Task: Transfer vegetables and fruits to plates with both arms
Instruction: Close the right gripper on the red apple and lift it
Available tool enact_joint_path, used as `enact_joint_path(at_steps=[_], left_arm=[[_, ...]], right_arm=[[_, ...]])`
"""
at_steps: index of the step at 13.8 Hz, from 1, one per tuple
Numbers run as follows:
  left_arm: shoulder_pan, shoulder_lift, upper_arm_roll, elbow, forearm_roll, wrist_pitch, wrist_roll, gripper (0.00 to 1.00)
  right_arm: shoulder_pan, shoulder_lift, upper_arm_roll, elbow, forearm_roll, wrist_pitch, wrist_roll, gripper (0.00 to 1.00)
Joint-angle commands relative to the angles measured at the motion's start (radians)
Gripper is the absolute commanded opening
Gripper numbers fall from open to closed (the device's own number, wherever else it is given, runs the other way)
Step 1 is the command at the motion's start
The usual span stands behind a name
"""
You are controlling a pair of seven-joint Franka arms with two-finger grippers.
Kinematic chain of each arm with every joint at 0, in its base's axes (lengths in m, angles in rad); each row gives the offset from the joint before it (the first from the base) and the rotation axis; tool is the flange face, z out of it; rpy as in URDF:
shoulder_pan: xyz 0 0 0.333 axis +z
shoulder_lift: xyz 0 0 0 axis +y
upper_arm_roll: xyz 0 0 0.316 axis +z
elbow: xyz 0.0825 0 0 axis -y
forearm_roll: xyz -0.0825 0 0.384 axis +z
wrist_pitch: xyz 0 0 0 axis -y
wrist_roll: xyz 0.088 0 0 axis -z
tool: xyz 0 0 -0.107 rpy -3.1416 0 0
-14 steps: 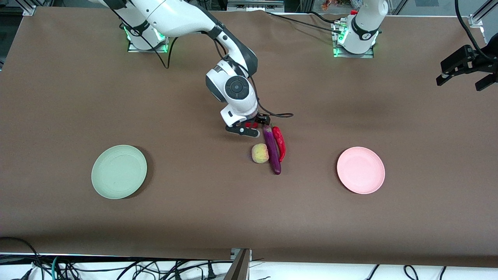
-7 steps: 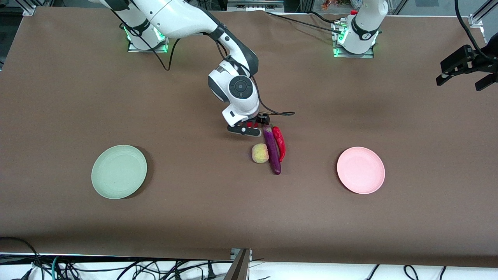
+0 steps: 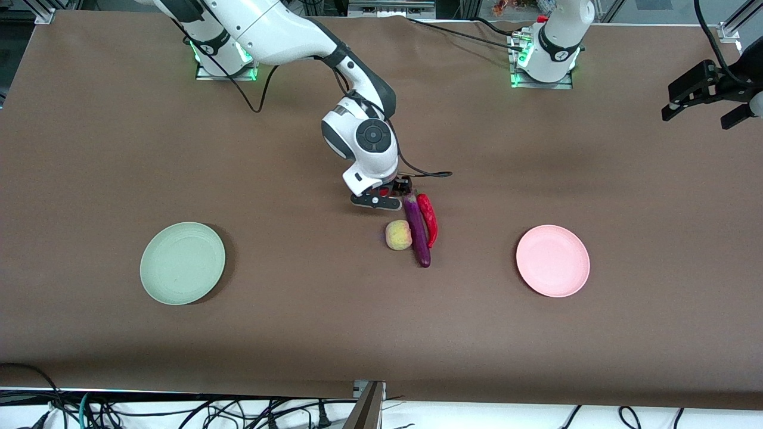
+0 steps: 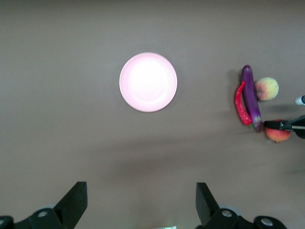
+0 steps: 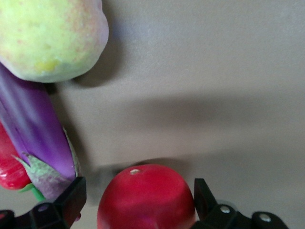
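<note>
My right gripper closes on the round red fruit next, since my fingers stand beside the fruit's sides, near the purple eggplant [image 3: 417,229] [image 5: 33,126].
My right gripper [image 3: 383,195] is down at the table's middle, open, its fingers [image 5: 71,195] on either side of the round red fruit [image 5: 145,198], which the hand mostly hides in the front view. Beside the fruit lie the purple eggplant [image 3: 417,229] and the red chili [image 3: 428,218], side by side. The yellow-green peach [image 3: 398,235] sits against the eggplant, nearer the front camera than the gripper. The pink plate [image 3: 552,260] and the green plate [image 3: 182,263] hold nothing. My left gripper [image 3: 703,104] hangs open and high over the left arm's end of the table, holding nothing.
Brown cloth covers the table [image 3: 298,333]. A black cable [image 3: 426,174] trails from the right wrist over the cloth beside the chili's tip. Bare cloth lies between the produce and each plate. The left wrist view shows the pink plate [image 4: 148,82] and the produce cluster [image 4: 250,98] from above.
The right wrist has settled slightly lower over the red fruit. The left gripper has drifted a little toward the arms' bases. Produce and plates have not moved.
</note>
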Motion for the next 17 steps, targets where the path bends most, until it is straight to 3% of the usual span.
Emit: enact_joint_path(at_steps=[1, 3, 4, 6, 7, 8, 12, 17], left_arm=[[0.021, -0.012, 0.024, 0.010, -0.005, -0.035, 0.007, 1.00], [0.019, -0.009, 0.024, 0.010, 0.016, -0.027, 0.007, 1.00], [0.019, -0.009, 0.022, 0.010, 0.044, -0.026, 0.010, 1.00], [0.022, -0.009, 0.025, 0.013, 0.044, -0.027, 0.010, 1.00], [0.025, -0.009, 0.025, 0.013, 0.043, -0.027, 0.010, 1.00], [0.028, -0.009, 0.025, 0.013, 0.036, -0.026, 0.010, 1.00], [0.028, 0.011, 0.022, -0.016, 0.036, -0.016, 0.007, 1.00], [0.028, 0.005, 0.019, -0.011, 0.058, -0.073, -0.002, 1.00]], right_arm=[[0.018, 0.008, -0.008, 0.017, -0.010, 0.006, 0.003, 1.00], [0.018, 0.008, -0.008, 0.016, -0.012, 0.006, 0.000, 1.00], [0.018, 0.008, -0.008, 0.014, -0.012, 0.006, -0.001, 0.93], [0.018, 0.008, -0.008, 0.012, -0.012, 0.004, -0.009, 0.58], [0.018, 0.008, -0.008, 0.012, -0.012, 0.004, -0.012, 0.46], [0.018, 0.008, -0.008, 0.012, -0.012, 0.003, -0.018, 0.42], [-0.014, -0.025, -0.008, 0.019, -0.004, -0.023, -0.055, 0.41], [-0.129, -0.159, -0.011, 0.020, 0.004, -0.219, -0.188, 0.41]])
